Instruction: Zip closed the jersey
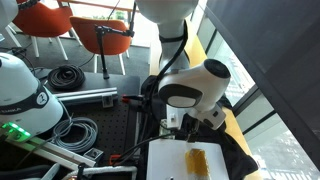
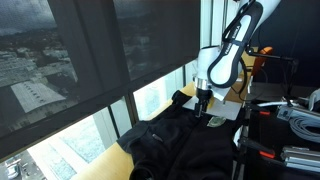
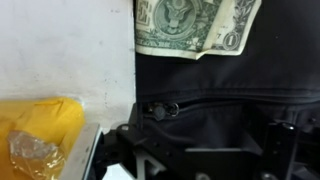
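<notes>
My fingers reach down to the black jersey on either side of the metal zipper pull, so it is time for my gripper to close on it now.
The black jersey (image 2: 180, 145) lies spread on the table by the window; it also shows in an exterior view (image 1: 243, 155). In the wrist view its fabric (image 3: 225, 80) fills the right side. The zipper runs across it, with the metal zipper pull (image 3: 160, 110) at its left end. My gripper (image 3: 200, 150) hovers just over the zipper, fingers apart and empty, left finger close below the pull. In both exterior views the gripper (image 1: 185, 125) (image 2: 203, 108) points down at the jersey's edge beside a white board (image 1: 170, 160).
A dollar bill (image 3: 190, 25) lies on the jersey above the zipper. A yellow wrapper (image 3: 40, 125) sits on the white board (image 3: 60, 50). Coiled black cables (image 1: 68, 75), orange chairs (image 1: 50, 20) and another white robot (image 1: 20, 95) stand nearby. The window (image 2: 90, 80) borders the table.
</notes>
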Controlling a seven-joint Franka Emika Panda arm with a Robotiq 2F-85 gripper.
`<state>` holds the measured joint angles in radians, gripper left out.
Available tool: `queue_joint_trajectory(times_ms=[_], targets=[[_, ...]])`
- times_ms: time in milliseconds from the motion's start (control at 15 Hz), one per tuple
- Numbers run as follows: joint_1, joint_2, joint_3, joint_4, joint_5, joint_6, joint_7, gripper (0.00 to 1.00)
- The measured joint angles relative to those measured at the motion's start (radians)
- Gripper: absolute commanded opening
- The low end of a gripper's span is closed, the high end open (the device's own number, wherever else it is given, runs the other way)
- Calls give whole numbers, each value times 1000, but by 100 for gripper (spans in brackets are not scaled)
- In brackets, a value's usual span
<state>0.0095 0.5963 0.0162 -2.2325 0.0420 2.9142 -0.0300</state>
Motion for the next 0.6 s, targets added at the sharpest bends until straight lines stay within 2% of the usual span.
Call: queue_joint_trajectory(times_ms=[67, 133, 267, 600], targets=[[2, -1, 0, -1, 0, 0, 1, 95], [2, -1, 0, -2, 0, 0, 2, 74], [2, -1, 0, -2, 0, 0, 3, 69], [0, -1, 0, -2, 0, 0, 3, 30]])
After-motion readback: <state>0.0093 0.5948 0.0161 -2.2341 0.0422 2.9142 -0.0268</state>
